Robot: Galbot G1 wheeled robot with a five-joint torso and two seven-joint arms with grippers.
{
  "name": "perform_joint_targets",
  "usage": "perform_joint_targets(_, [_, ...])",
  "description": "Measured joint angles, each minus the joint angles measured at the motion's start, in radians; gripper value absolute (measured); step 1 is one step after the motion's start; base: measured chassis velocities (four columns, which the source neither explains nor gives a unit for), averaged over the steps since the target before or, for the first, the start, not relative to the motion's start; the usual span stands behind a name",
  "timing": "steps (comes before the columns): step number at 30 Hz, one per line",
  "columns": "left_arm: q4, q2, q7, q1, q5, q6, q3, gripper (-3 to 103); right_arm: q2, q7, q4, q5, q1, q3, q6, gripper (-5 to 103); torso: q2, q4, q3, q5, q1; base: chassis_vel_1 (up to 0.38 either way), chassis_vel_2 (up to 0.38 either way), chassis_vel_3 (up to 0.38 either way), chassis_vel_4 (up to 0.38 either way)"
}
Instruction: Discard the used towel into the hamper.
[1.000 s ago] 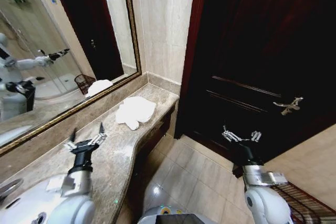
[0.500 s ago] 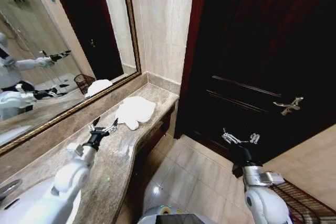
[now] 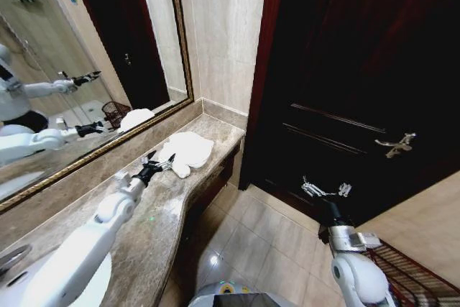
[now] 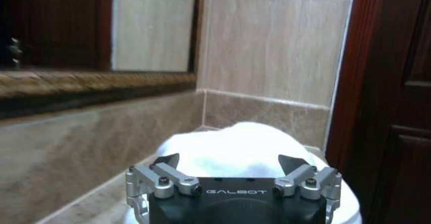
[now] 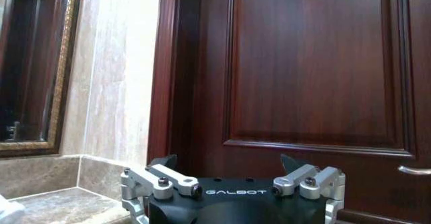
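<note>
To discard the used towel, my left gripper next needs to grip its raised upper edge, where the cloth of the slack heap stands up.
The used towel is a crumpled white heap on the marble counter, near its far end by the wall. My left gripper is stretched out low over the counter, open, with its tips just short of the towel's near edge. In the left wrist view the towel lies right ahead of the open left gripper. My right gripper hangs open over the floor in front of the dark door. The hamper, dark reddish wire, shows partly at the lower right on the floor.
A large gold-framed mirror runs along the counter's back and reflects the arms, the white towel and a basket. A dark wooden door with a lever handle faces the right gripper. Beige tiled floor lies between counter and door.
My left arm has reached forward along the counter, bringing its open gripper from mid-counter up to the towel's edge. The right gripper has hardly moved.
</note>
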Motion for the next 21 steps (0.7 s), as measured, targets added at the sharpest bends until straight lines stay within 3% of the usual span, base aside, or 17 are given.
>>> perform_joint_targets(5, [0.146,-0.032,0.013,-0.16,-0.01,-0.001,0.155,94,0.004,0.004,-0.001,-0.008,0.0,0.003,0.002,100,0.0,-0.0001,0.0,0.0,0.0,0.0,0.0,0.0,0.0])
perform_joint_targets(9, [0.275,-0.074,0.006,-0.285,-0.003,0.014,0.25,101,0.01,0.006,0.0,-0.011,-0.003,0.01,0.002,100,0.0,-0.0001,0.0,0.0,0.0,0.0,0.0,0.0,0.0])
perform_joint_targets(12, [0.333,-0.104,0.001,-0.331,0.002,0.02,0.279,93,0.011,0.006,-0.002,-0.01,-0.008,0.018,0.004,100,0.0,-0.0002,0.0,-0.0004,0.0,0.0,0.0,0.0,0.0])
perform_joint_targets(21, [0.326,-0.118,0.028,-0.314,-0.026,-0.032,0.278,74,0.019,0.031,-0.019,-0.01,-0.01,0.026,0.013,100,0.0,0.0,0.0,-0.0005,0.0,0.0,0.0,0.0,0.0])
